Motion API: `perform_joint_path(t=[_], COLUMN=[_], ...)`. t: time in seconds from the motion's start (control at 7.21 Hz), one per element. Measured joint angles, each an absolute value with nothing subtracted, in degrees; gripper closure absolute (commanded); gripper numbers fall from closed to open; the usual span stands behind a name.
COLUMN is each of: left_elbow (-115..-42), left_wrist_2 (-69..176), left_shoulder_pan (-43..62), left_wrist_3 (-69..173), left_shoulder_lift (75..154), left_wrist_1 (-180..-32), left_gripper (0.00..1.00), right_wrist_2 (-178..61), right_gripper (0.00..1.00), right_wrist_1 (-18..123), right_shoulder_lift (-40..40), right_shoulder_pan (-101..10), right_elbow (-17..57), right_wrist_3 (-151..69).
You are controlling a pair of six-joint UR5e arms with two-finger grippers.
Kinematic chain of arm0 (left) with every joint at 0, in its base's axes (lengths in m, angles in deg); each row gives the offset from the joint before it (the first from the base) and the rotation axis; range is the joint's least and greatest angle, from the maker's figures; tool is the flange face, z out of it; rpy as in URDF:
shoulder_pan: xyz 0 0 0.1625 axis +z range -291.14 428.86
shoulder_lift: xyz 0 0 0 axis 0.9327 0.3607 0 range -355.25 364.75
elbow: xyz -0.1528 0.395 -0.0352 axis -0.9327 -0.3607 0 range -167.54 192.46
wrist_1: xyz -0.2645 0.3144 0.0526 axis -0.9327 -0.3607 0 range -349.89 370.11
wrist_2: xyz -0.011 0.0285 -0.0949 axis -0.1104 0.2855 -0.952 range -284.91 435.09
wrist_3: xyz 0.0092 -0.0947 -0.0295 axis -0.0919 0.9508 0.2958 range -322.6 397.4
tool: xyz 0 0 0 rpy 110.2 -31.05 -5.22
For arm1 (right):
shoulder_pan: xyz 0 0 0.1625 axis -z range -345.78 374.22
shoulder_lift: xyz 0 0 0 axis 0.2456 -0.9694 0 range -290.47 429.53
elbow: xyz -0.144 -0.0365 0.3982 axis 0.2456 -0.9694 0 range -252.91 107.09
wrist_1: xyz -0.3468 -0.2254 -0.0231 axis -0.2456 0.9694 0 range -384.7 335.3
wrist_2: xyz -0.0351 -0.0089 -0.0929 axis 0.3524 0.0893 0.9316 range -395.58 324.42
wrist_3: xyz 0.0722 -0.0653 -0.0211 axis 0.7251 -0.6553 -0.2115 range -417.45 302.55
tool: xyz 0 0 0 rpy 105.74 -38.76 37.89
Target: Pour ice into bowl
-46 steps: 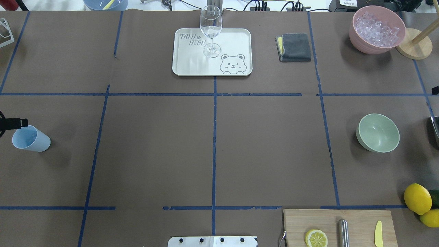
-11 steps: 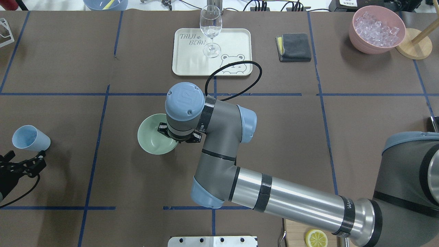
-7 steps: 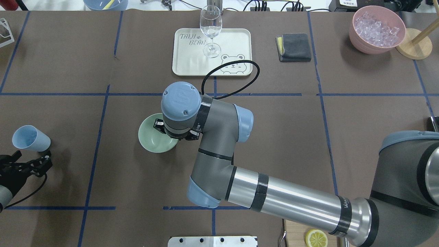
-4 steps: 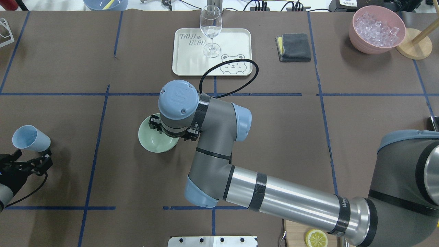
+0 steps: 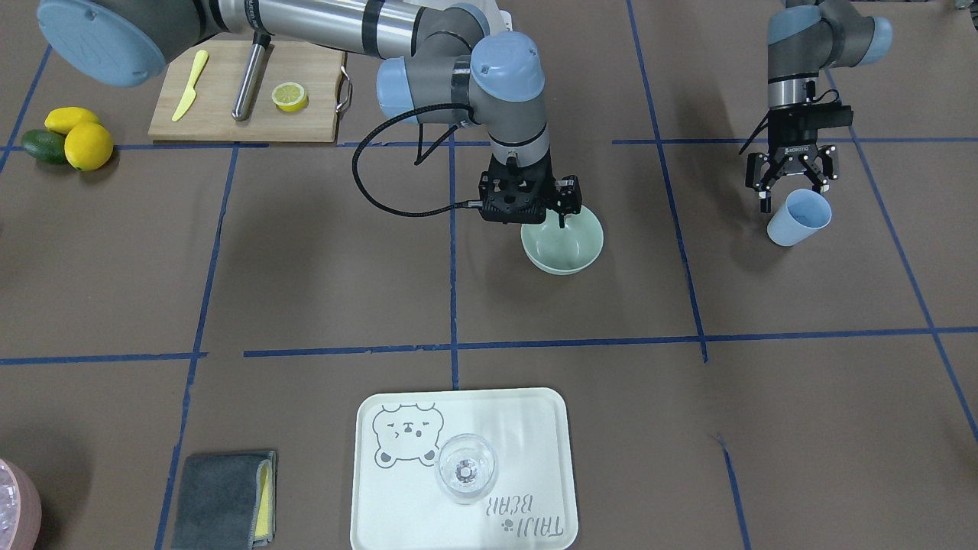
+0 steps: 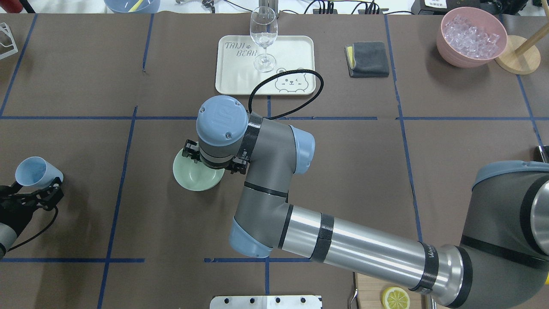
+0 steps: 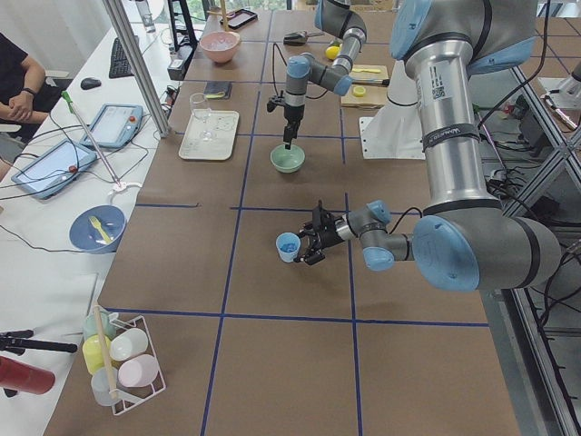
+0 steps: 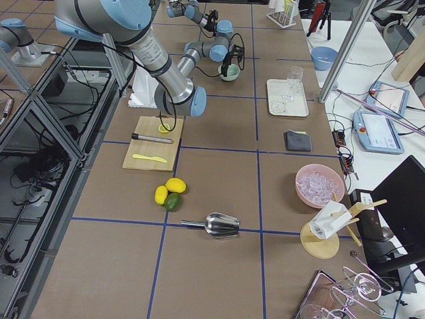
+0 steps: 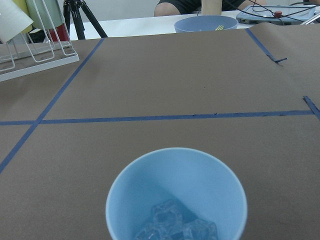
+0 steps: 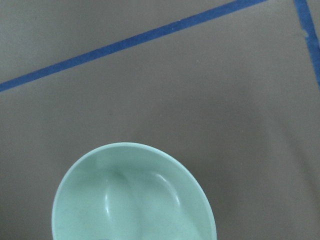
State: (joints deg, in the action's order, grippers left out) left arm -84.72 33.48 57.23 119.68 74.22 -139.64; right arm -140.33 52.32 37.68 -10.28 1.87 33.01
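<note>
My left gripper moves forward and only then closes on the cup (image 5: 790, 225), since its fingers only come up to the near rim of the light blue cup (image 5: 798, 216).
The sage-green bowl (image 6: 191, 176) (image 5: 561, 244) stands on the table left of centre, and it looks empty in the right wrist view (image 10: 132, 195). My right gripper (image 5: 544, 220) hangs just over the bowl's robot-side rim and looks open. In the overhead view its wrist hides it. The ice (image 9: 175, 227) lies in the light blue cup (image 6: 36, 171) (image 5: 798, 216) at the table's left. My left gripper (image 5: 793, 197) is open. Its fingers (image 6: 55, 191) reach the cup's sides from the robot's side.
A pink bowl of ice (image 6: 446, 43) stands far right at the back, next to a wooden stand (image 6: 517, 60). A tray (image 6: 296, 51) with a wine glass (image 6: 263, 38) and a grey cloth (image 6: 368, 59) lie at the back. A cutting board (image 5: 244, 92) and lemons (image 5: 76, 137) sit near the robot.
The bowl has gone from the table's right to left of centre. In the last second it stayed put while the right wrist shifted left over it. The left gripper closed in on the cup.
</note>
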Motion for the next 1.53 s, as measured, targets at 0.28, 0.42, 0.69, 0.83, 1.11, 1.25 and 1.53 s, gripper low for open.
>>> perform_joint_path(t=[0.28, 0.42, 0.69, 0.83, 1.11, 1.25, 1.53], left_elbow=[-82.51, -82.03, -81.77, -81.74, -81.73, -81.67, -81.16], left_wrist_2=[33.74, 33.77, 33.73, 33.71, 33.7, 33.69, 33.72], left_shoulder_pan=[56.29, 55.82, 55.04, 54.78, 54.58, 54.56, 54.43], left_wrist_3=[119.73, 119.73, 119.62, 119.57, 119.55, 119.52, 119.54], left_shoulder_lift=[75.67, 76.05, 76.33, 76.35, 77.07, 77.64, 78.19], left_wrist_1=[-139.66, -139.66, -139.66, -139.68, -139.68, -139.66, -139.74], left_gripper=[0.01, 0.01, 0.01, 0.01, 0.04, 0.21, 0.83], right_wrist_2=[-140.73, -140.98, -143.2, -145.17, -146.81, -147.01, -146.94], right_gripper=[0.0, 0.0, 0.0, 0.0, 0.0, 0.0, 0.0], right_wrist_1=[58.16, 63.07, 68.38, 69.08, 69.39, 69.42, 69.43], right_shoulder_lift=[37.12, 35.59, 28.3, 24.42, 20.8, 20.0, 18.9], right_shoulder_pan=[-11.89, -13.09, -16.85, -19.05, -21.33, -21.85, -22.39], right_elbow=[5.41, 8.9, 17.92, 21.52, 23.99, 24.41, 25.07], right_wrist_3=[31.68, 29.24, 22.81, 20.13, 16.97, 16.26, 14.76])
